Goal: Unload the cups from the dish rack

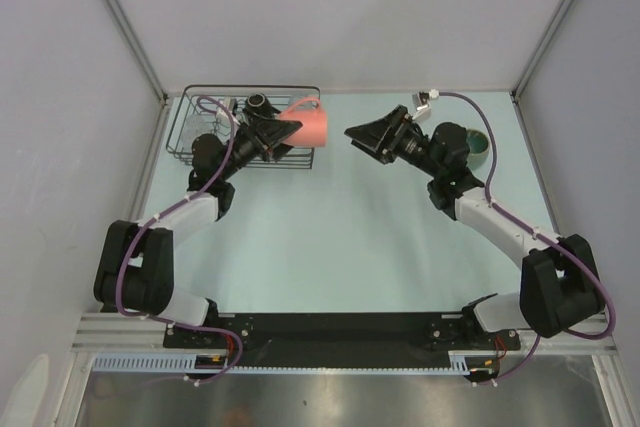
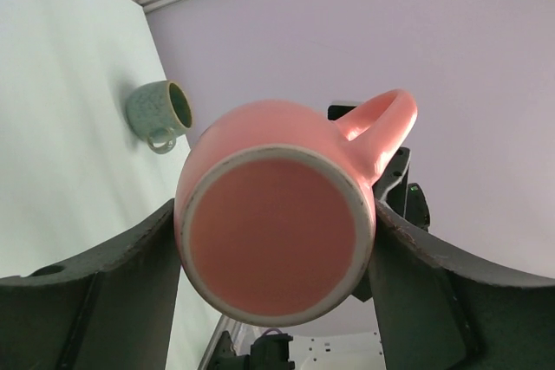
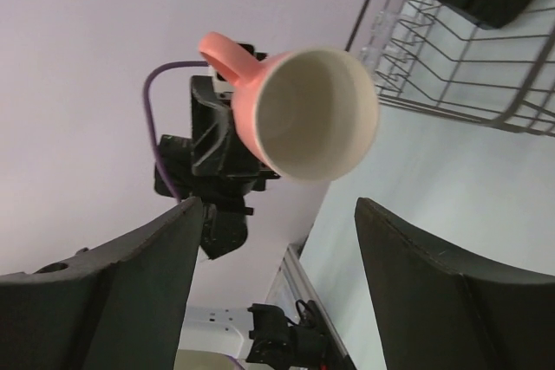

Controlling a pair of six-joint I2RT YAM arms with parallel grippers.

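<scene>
I need to grab the cup by its rim with my right gripper next. Its base then stays free to set the pink cup [image 1: 312, 125] upright.
My left gripper [image 1: 298, 129] is shut on the pink cup [image 1: 312, 125] and holds it in the air at the right end of the dish rack [image 1: 190, 147], mouth pointing right. The left wrist view shows its base [image 2: 277, 240] between my fingers [image 2: 130, 283]. My right gripper [image 1: 352, 135] is open and empty, a short gap from the cup's mouth [image 3: 316, 114]. The small black mug [image 1: 258, 103] sits in the rack's far side. A clear glass tumbler [image 1: 203, 125] seems to stand in the rack's left part. The pale green-teal cup [image 1: 480, 144] stands on the table behind my right wrist.
The rack [image 3: 468, 84] sits in the table's far left corner beside the white walls. The green-teal cup shows in the left wrist view [image 2: 159, 113] near the far right wall. Pale table surface lies between the two arms.
</scene>
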